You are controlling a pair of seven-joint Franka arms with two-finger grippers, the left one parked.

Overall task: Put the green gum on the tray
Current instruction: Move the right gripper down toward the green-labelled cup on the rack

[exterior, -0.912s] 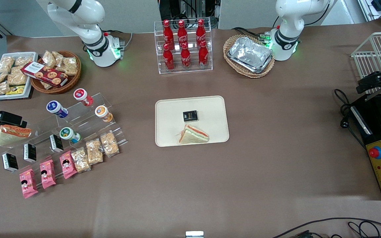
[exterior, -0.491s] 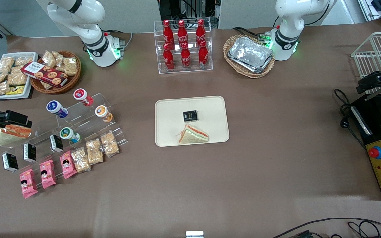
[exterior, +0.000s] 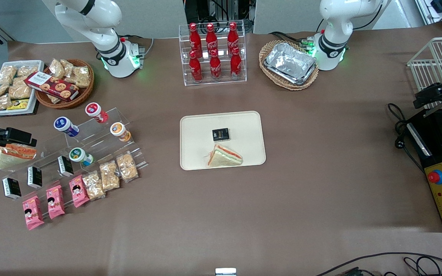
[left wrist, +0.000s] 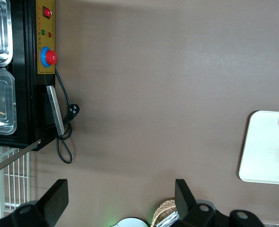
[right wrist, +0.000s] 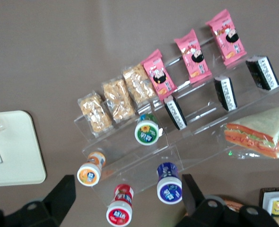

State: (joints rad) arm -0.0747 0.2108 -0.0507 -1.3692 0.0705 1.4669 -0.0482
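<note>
I need to grab the green gum by its white-lidded end [exterior: 76,154] [right wrist: 147,133] with my right gripper next, to place the gum on the tray.
The green gum [exterior: 77,155] lies on a clear stepped rack [exterior: 102,140], nearer the front camera than the orange-lidded bottle [exterior: 119,130]. It also shows in the right wrist view [right wrist: 147,131], white lid with green label facing up. The cream tray [exterior: 198,130] sits mid-table and holds a black packet [exterior: 220,134] and a wrapped sandwich [exterior: 224,156]. Its corner shows in the right wrist view [right wrist: 12,156]. My right gripper [right wrist: 127,201] hangs open and empty high above the rack, at the working arm's end of the table [exterior: 14,136].
The rack also holds blue-lidded [exterior: 65,126] and red-lidded [exterior: 95,111] bottles, black packets, pink packets, cracker packs and a sandwich [exterior: 14,155]. A snack basket [exterior: 64,82], a cola rack [exterior: 212,53] and a foil-tray basket [exterior: 289,63] stand farther from the front camera.
My right gripper has shifted slightly toward the middle of the table, still open and empty. Nothing on the rack or the tray has moved.
</note>
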